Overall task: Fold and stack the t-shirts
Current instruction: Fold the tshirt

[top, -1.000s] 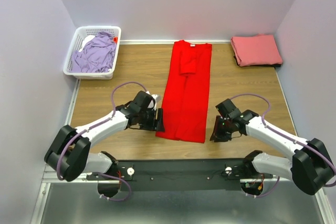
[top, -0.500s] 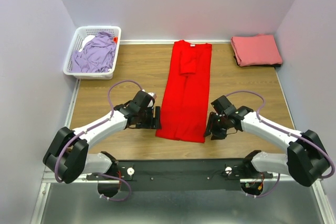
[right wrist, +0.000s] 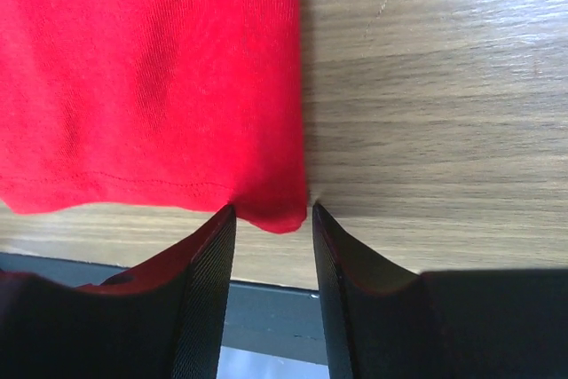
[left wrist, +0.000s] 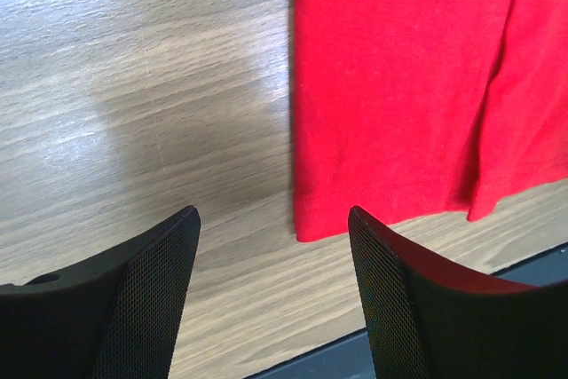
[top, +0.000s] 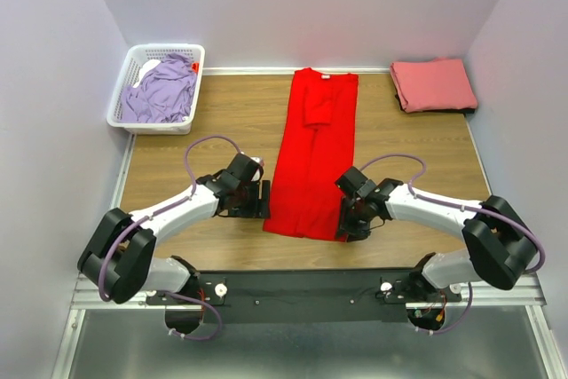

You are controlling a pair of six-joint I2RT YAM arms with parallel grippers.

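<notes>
The red t-shirt's near corner point(top: 343, 237) lies between my right gripper's half-closed fingers, so it is time to close now, as that would pinch the corner.
The red t-shirt point(top: 315, 157) lies folded into a long strip down the middle of the table. My left gripper point(top: 264, 200) is open and empty, low over the wood just left of the shirt's near left corner point(left wrist: 306, 228). My right gripper point(top: 344, 224) is at the near right corner, its jaws half closed with the red corner point(right wrist: 275, 210) between the fingertips. The salmon-pink t-shirt point(top: 434, 84) lies folded at the back right. The lavender t-shirt point(top: 161, 90) lies crumpled in the basket.
The white lattice basket point(top: 120, 104) stands at the back left. Bare wood point(top: 195, 139) lies either side of the red shirt. The black base rail point(top: 302, 286) runs along the table's near edge, just below both grippers. Grey walls close in the sides and back.
My right gripper has moved left from the bare wood onto the red shirt's near right corner. The left gripper has shifted only slightly.
</notes>
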